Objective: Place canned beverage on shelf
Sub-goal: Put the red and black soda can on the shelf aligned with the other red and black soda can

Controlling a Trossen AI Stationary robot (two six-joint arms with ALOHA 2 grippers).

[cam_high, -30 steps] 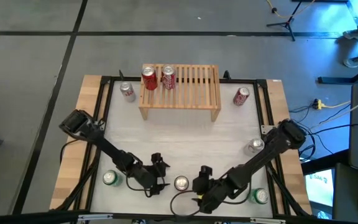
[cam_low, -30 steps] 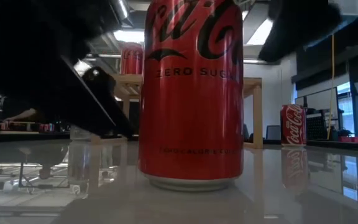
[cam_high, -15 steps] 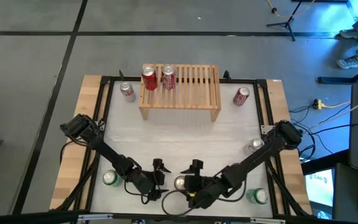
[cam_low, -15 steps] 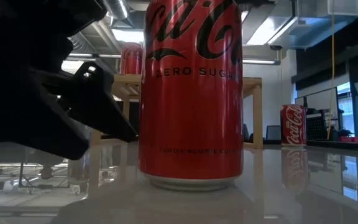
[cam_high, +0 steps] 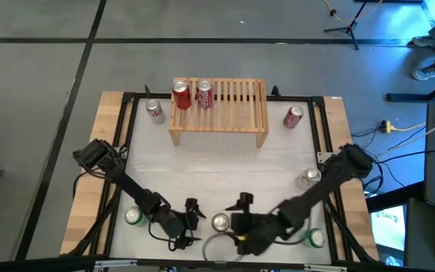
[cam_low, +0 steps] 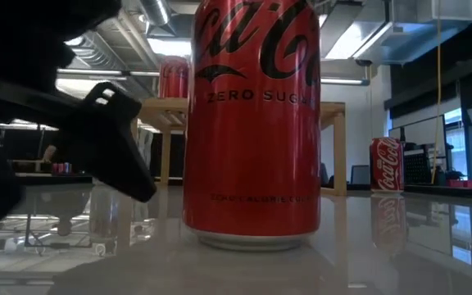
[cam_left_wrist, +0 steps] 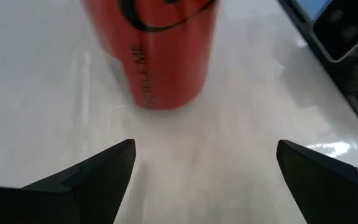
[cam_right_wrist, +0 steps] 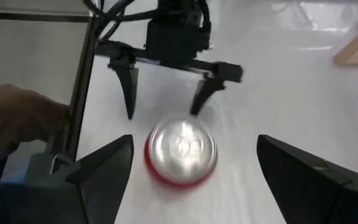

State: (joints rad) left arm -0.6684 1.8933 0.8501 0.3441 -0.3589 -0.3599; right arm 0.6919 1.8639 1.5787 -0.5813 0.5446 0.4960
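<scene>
Next, my left gripper grabs this red canned beverage by its side to place it on the wood shelf (cam_high: 236,106).
A red Coca-Cola Zero can (cam_high: 220,222) stands upright on the white table near its near edge; it fills the low view (cam_low: 252,123). My left gripper (cam_high: 193,211) is open just left of it, fingers pointing at the can (cam_left_wrist: 157,50), a gap between. My right gripper (cam_high: 239,205) is open just right of and above it, looking down on the can's silver top (cam_right_wrist: 182,149). The pale wood shelf (cam_high: 236,106) stands at the far side, with two red cans (cam_high: 181,94) (cam_high: 204,93) on its left end.
A silver can (cam_high: 154,110) stands left of the shelf and a red one (cam_high: 294,115) right of it. A silver can (cam_high: 310,177) is at the right edge. Green cans stand at the near left (cam_high: 133,217) and near right (cam_high: 317,238). Open table lies between can and shelf.
My right gripper has moved a short way up, and stays open. My left gripper has drawn back slightly from the can toward the table's left. The can has not moved.
</scene>
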